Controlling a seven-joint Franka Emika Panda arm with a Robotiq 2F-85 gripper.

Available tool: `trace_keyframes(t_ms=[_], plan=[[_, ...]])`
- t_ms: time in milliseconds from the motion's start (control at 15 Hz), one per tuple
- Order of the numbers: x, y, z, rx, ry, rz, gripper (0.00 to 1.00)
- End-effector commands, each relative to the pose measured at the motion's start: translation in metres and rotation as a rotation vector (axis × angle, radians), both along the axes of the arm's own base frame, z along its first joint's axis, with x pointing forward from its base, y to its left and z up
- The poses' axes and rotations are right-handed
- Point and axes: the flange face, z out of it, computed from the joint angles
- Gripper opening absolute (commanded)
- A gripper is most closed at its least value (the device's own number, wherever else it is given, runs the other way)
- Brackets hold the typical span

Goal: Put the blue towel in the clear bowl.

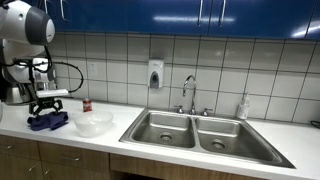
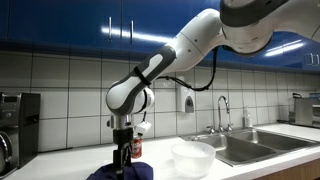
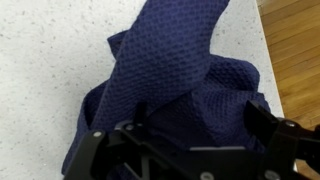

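My gripper should close now. The towel's raised fold (image 1: 48, 115) (image 3: 198, 125) is between my open fingers, so my gripper would hold the towel.
The blue towel (image 1: 47, 123) lies crumpled on the white counter; it shows in both exterior views (image 2: 112, 173) and fills the wrist view (image 3: 170, 70), with a fold raised into a ridge. My gripper (image 1: 47, 108) (image 2: 123, 156) is down on the towel. Its fingers stand apart, open, on either side of the raised fold (image 3: 198, 125). The clear bowl (image 1: 93, 123) (image 2: 193, 157) stands empty on the counter beside the towel, between it and the sink.
A double steel sink (image 1: 195, 130) (image 2: 250, 145) with a faucet (image 1: 188, 92) lies beyond the bowl. A small white-capped bottle stands by the tiled wall. A dark appliance (image 2: 15, 125) stands at the counter's end. The counter edge (image 3: 262, 60) is near the towel.
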Motion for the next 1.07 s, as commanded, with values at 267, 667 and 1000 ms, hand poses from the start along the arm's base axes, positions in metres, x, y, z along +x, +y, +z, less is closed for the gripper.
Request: trace_keyframes(t_ms=[267, 667, 1000], plan=[[0.0082, 0.0005, 0.0027, -0.016, 0.019, 0.018, 0.65], [0.0113, -0.0003, 0.0075, -0.020, 0.026, 0.010, 0.18], [0.0131, -0.0041, 0.0111, -0.022, 0.032, -0.016, 0.00]])
